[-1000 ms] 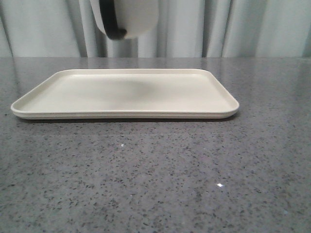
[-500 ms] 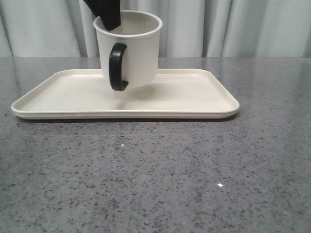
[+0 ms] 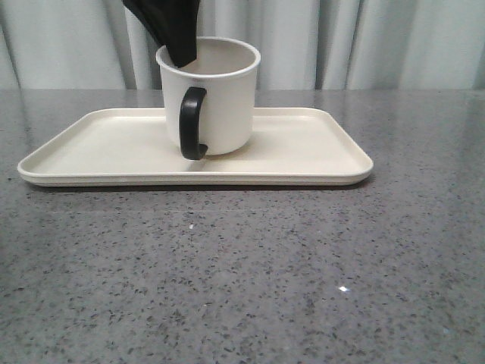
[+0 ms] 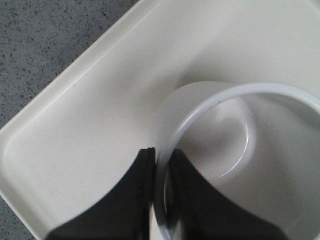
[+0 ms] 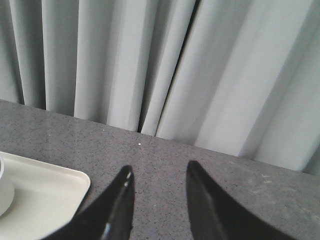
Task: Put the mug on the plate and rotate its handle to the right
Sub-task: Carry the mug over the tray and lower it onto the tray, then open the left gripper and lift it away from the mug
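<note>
The mug's base (image 3: 223, 152) is on the cream plate (image 3: 303, 152), inside its raised edge, and the white mug would stand, so it is time for my left gripper to open.
The white mug (image 3: 220, 98) is held tilted over the cream plate (image 3: 303, 152), close to its middle. Its black handle (image 3: 192, 123) faces the camera, slightly to the left. My left gripper (image 3: 182, 53) comes down from above and is shut on the mug's rim at the left side, one finger inside and one outside. From the left wrist, the rim (image 4: 210, 105) runs between the two black fingers (image 4: 135, 195) over the plate (image 4: 75, 125). My right gripper (image 5: 157, 172) is open and empty above the grey table, beside the plate's corner (image 5: 55, 185).
A grey speckled table (image 3: 242, 265) stretches in front of the plate. Pale pleated curtains (image 3: 364, 42) hang behind the table's far edge. A sliver of the mug (image 5: 4, 192) shows at the edge of the right wrist view.
The mug came down from above the plate, where it hung tilted, and is now low at the plate, still tilted and still held at the rim by my left gripper.
</note>
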{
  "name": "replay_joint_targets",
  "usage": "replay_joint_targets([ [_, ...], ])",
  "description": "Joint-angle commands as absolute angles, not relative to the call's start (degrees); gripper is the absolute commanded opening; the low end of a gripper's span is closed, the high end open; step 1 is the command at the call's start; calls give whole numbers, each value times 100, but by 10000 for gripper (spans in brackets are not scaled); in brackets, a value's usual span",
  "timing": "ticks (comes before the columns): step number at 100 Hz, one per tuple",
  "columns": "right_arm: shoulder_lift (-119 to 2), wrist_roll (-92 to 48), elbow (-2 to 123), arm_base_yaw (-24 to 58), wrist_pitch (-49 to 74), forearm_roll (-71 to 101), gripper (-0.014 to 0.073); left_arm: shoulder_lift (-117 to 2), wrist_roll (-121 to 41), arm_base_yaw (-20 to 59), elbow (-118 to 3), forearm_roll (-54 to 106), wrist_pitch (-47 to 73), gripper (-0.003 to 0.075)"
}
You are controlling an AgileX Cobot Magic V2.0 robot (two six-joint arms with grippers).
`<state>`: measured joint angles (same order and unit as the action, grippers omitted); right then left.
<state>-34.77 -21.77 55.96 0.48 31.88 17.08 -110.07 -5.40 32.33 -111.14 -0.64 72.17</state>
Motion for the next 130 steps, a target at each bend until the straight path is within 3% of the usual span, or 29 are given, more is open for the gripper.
replay_joint_targets([
  [1,-3534,-2214,5731,48,2774,1700,279,-10743,-516,3236,-11266,0,7230,-20],
  [50,-3534,-2214,5731,48,2781,1700,279,-10753,-516,3236,-11266,-111,7238,-15],
  [57,-3534,-2214,5731,48,2781,1700,279,-10753,-516,3236,-11266,-111,7238,19],
  [74,-3534,-2214,5731,48,2787,1700,279,-10753,-516,3236,-11266,-111,7238,197],
  [86,-3534,-2214,5731,48,2805,1700,279,-10753,-516,3236,-11266,-111,7238,283],
  [130,-3534,-2214,5731,48,2835,1700,279,-10494,-516,3236,-12015,-163,7238,295],
])
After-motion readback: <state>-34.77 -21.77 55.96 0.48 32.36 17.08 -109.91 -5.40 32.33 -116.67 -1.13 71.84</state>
